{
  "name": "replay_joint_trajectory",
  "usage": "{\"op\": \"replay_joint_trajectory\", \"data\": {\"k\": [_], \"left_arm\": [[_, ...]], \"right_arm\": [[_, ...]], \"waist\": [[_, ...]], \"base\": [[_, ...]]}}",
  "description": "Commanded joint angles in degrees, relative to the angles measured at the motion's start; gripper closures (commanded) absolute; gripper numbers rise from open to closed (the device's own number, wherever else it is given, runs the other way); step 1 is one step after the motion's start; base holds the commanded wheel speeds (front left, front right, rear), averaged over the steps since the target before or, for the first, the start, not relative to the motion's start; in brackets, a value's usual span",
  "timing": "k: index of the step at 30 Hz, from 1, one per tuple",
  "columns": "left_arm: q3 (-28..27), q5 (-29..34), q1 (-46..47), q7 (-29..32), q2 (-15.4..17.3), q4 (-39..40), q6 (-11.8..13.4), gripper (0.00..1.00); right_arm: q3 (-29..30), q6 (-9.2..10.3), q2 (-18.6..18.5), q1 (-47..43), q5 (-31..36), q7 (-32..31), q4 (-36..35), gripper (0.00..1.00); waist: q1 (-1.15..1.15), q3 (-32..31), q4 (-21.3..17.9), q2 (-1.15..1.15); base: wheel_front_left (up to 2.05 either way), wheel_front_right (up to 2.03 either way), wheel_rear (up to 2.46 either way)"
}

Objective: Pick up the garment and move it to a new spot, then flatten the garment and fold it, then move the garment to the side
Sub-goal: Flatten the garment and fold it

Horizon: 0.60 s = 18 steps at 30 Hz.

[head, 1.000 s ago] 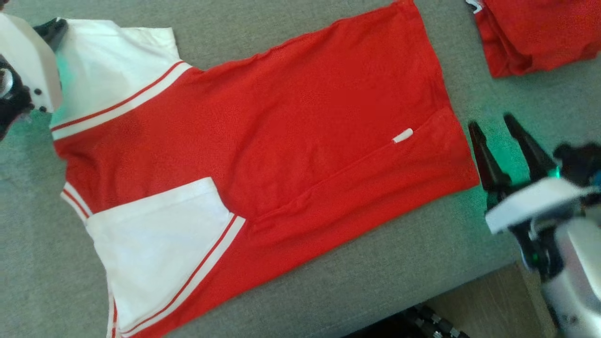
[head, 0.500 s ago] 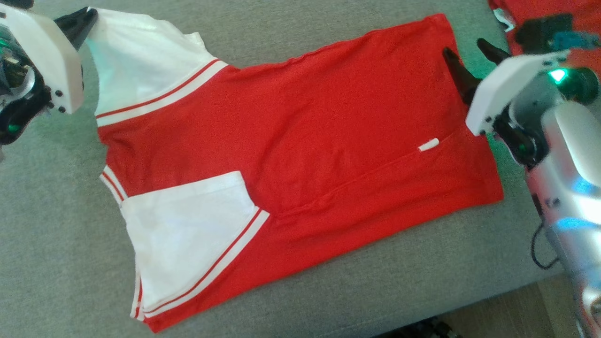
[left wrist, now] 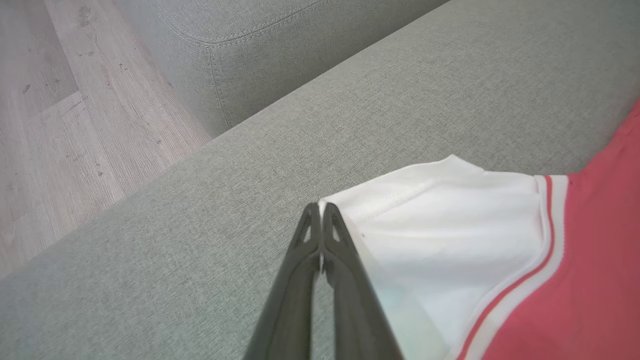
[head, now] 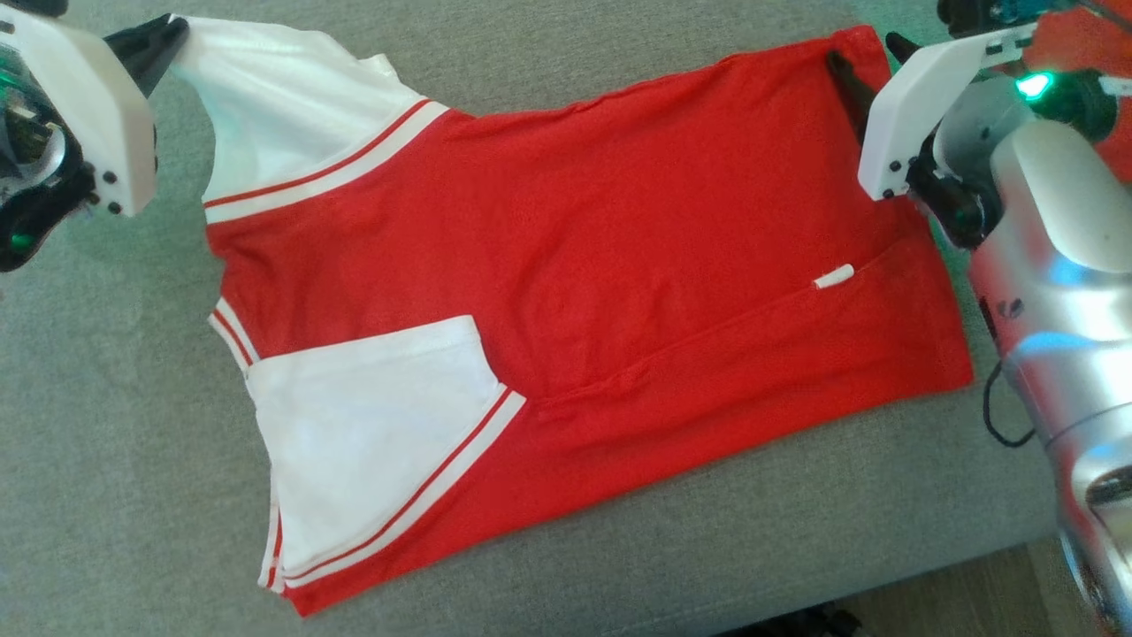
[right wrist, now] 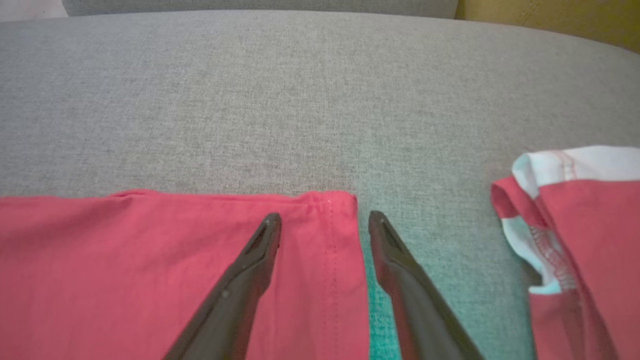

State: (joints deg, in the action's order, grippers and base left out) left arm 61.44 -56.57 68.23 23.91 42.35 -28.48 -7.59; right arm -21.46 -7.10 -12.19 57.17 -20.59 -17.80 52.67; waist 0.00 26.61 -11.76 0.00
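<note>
Next, my right gripper picks up the garment by its far hem corner [head: 868, 41]. The garment's edge puffs up a little there, while the garment's red body [head: 658, 212] lies flat.
A red garment [head: 575, 265] with white sleeves lies spread on the grey sofa cushion [head: 88, 460], one side folded over its middle. My left gripper [head: 168, 35] is shut on the far white sleeve's corner, lifting it a little; in the left wrist view the left gripper's [left wrist: 320, 207] closed tips pinch the garment's [left wrist: 450, 240] white edge. My right gripper [head: 865, 51] stands open at the far corner of the hem. In the right wrist view the right gripper [right wrist: 325, 217] straddles the corner of the garment [right wrist: 150, 260], one finger over the red cloth, the other over bare cushion.
Another red and white garment [right wrist: 590, 240] lies bunched just to the right of the hem corner. The cushion's front edge [head: 884, 575] runs along the bottom right. Wooden floor [left wrist: 60, 125] and a second grey cushion [left wrist: 260, 55] lie beyond the left gripper.
My right gripper has moved from beside the near hem corner to the far hem corner, still open. The left gripper keeps its hold on the sleeve. The camera has shifted.
</note>
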Motion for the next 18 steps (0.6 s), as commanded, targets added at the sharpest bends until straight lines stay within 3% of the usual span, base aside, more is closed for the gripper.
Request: {"op": "replay_joint_trajectory", "data": {"k": [1, 6, 8, 9, 11, 13, 15, 18], "left_arm": [[-2.3, -0.5, 3.4, -0.5, 2.6, 0.7, 0.1, 1.0], [-1.0, -1.2, 4.1, -1.2, 2.4, 0.3, 0.1, 1.0], [-0.5, -1.5, 4.4, -1.4, 2.4, 0.1, 0.1, 1.0], [-0.2, -1.6, 4.5, -1.6, 2.4, 0.0, 0.1, 1.0], [0.2, -1.9, 4.7, -1.9, 2.4, -0.3, 0.1, 1.0], [0.8, -2.3, 5.0, -2.3, 2.3, -0.6, 0.1, 1.0], [1.2, -2.7, 5.2, -2.5, 2.4, -0.9, 0.1, 1.0], [1.8, -3.0, 5.5, -2.9, 2.4, -1.1, 0.1, 1.0]], "right_arm": [[0.0, -0.39, 0.8, 1.4, 0.4, 0.7, -0.8, 0.13], [-0.6, -0.39, 1.5, 3.3, 0.7, 2.0, 2.3, 0.26], [-0.9, -0.39, 1.5, 4.0, 0.9, 2.5, 3.3, 0.39], [-1.1, -0.39, 1.5, 4.2, 0.9, 2.7, 3.8, 0.51], [-1.4, -0.39, 1.7, 4.7, 0.9, 3.1, 4.8, 0.56], [-1.8, -0.39, 1.7, 5.3, 0.9, 3.3, 6.2, 0.71], [-2.0, -0.39, 1.6, 5.7, 0.9, 3.5, 7.1, 0.78], [-2.2, -0.39, 1.4, 6.4, 1.1, 4.1, 8.3, 1.0]], "waist": [[0.0, 0.1, 0.1, 0.0], [0.0, 0.5, 0.6, 0.0], [0.0, 0.6, 0.7, 0.0], [0.0, 0.6, 0.8, 0.0], [0.0, 0.6, 0.9, 0.0], [0.0, 0.5, 1.0, 0.0], [0.0, 0.5, 1.0, 0.0], [0.0, 0.6, 1.1, 0.0]], "base": [[0.0, 0.0, 0.0], [0.0, 0.0, 0.0], [0.0, 0.0, 0.0], [0.0, 0.0, 0.0], [0.0, 0.0, 0.0], [0.0, 0.0, 0.0], [0.0, 0.0, 0.0], [0.0, 0.0, 0.0]]}}
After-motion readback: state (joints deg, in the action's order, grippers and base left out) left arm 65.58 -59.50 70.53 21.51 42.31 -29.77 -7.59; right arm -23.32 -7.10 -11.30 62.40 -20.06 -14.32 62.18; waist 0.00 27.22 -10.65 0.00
